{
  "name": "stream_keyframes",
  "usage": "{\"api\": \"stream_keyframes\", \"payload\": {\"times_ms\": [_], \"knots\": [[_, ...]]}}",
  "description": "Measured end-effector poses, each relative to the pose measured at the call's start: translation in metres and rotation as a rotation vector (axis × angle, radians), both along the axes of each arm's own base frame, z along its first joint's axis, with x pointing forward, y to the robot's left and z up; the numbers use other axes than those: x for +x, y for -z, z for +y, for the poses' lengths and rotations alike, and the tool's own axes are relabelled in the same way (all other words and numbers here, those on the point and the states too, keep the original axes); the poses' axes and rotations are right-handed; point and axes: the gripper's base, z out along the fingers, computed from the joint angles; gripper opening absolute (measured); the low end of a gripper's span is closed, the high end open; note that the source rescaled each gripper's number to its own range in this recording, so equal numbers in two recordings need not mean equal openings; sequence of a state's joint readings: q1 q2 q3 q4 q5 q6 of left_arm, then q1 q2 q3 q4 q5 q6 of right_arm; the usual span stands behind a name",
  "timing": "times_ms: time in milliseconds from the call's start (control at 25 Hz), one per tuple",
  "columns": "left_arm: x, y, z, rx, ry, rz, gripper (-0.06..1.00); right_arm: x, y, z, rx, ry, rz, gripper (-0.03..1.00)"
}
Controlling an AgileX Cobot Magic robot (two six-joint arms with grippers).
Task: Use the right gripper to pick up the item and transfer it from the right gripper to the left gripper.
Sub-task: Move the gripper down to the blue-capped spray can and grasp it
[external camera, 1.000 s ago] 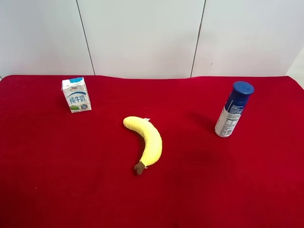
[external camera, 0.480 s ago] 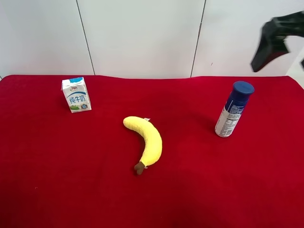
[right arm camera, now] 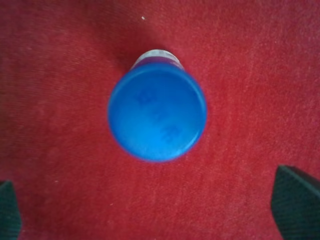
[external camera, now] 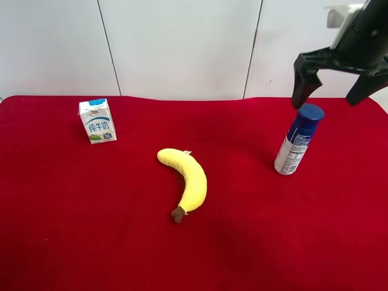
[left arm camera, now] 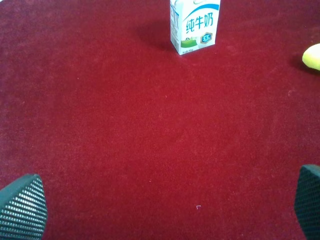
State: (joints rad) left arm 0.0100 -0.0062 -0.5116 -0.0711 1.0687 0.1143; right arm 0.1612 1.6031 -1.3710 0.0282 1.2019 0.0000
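The right gripper grabs the bottle by its blue end with the cap [external camera: 307,121] next. That leaves the bottle's white lower body [external camera: 291,156] free for my left gripper.
The item, a white bottle [external camera: 295,140] with a blue label and dark-blue cap, stands upright on the red cloth at the exterior high view's right. My right gripper [external camera: 325,100] hangs just above and slightly right of its cap, open, with nothing held. The right wrist view looks straight down on the blue cap [right arm camera: 157,113]; the right gripper [right arm camera: 152,209] has its two black fingertips [right arm camera: 296,204] far apart, clear of the cap. My left gripper [left arm camera: 165,205] is open over bare cloth, its meshed fingertips [left arm camera: 22,206] wide apart. It does not show in the exterior high view.
A yellow banana [external camera: 187,179] lies mid-table. A small white-and-blue milk carton [external camera: 97,120] stands at the back left, also seen in the left wrist view as the carton [left arm camera: 194,25] beside the banana's tip [left arm camera: 312,56]. A white panelled wall [external camera: 182,42] backs the table.
The black right arm entered the exterior high view from the upper right and moved down and left to hang over the bottle's cap. The bottle, banana and carton stayed put.
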Motion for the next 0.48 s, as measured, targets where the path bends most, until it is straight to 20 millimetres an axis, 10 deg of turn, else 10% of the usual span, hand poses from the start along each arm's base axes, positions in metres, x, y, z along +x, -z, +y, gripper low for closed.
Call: {"api": "stream_keyframes", "payload": {"times_ms": [480], "knots": [[0.0,0.0,0.0,0.0,0.0,0.0,1.0,0.033,0.052,0.003,-0.038,-0.005,0.058,0.98]]}}
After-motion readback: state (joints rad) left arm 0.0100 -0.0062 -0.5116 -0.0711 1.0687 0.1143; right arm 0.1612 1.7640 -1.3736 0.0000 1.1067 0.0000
